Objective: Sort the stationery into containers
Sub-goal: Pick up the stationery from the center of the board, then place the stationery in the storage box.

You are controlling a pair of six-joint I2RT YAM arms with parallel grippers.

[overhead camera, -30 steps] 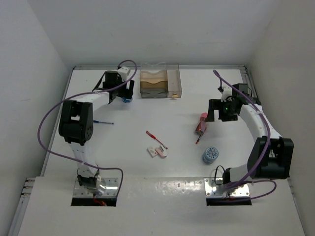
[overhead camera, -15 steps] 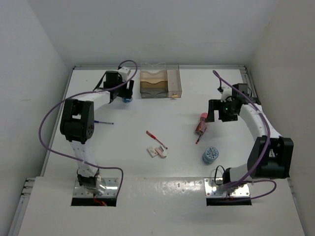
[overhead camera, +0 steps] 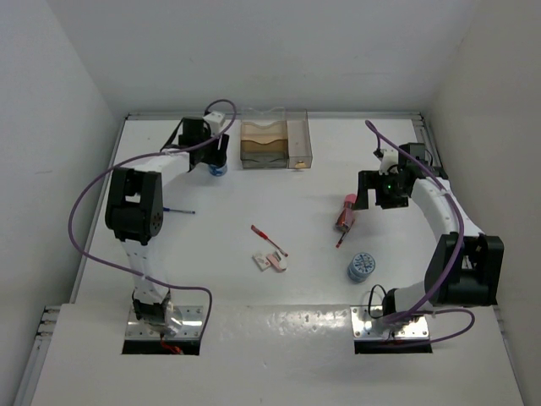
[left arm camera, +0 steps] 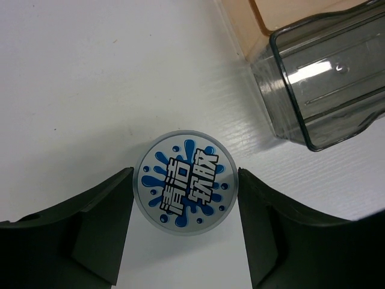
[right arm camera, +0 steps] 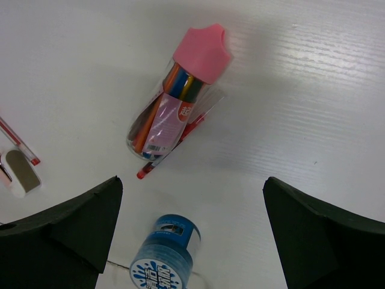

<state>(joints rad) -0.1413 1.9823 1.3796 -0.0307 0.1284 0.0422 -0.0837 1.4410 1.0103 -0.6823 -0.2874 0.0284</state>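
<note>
The round blue-grey patterned jar [overhead camera: 218,169] [left arm camera: 186,183] would come up with the robot's left gripper if it lifted now, because both fingers are closed against opposite sides of the jar.
A round jar with a blue-and-white patterned lid [left arm camera: 184,182] stands upright on the white table, just left of the clear organiser [left arm camera: 325,78]. My left gripper [left arm camera: 185,174] is down around it, a finger touching each side. From above, that jar [overhead camera: 217,170] sits under the left gripper [overhead camera: 216,161]. My right gripper [right arm camera: 191,178] hangs wide open and holds nothing, above a pink-capped tube of pens [right arm camera: 174,102] and a second jar [right arm camera: 165,253]. The tube [overhead camera: 347,211] lies over a thin red pen [overhead camera: 340,241].
The organiser [overhead camera: 275,144] with tan compartments stands at the back centre. A blue pen [overhead camera: 177,210] lies by the left arm. A red pen [overhead camera: 269,240] and small white-pink erasers [overhead camera: 270,261] lie mid-table. The second jar [overhead camera: 362,266] stands near the right arm's base.
The left jaws have narrowed until they touch the jar, and the left wrist has shifted slightly toward the back. The right arm has not moved.
</note>
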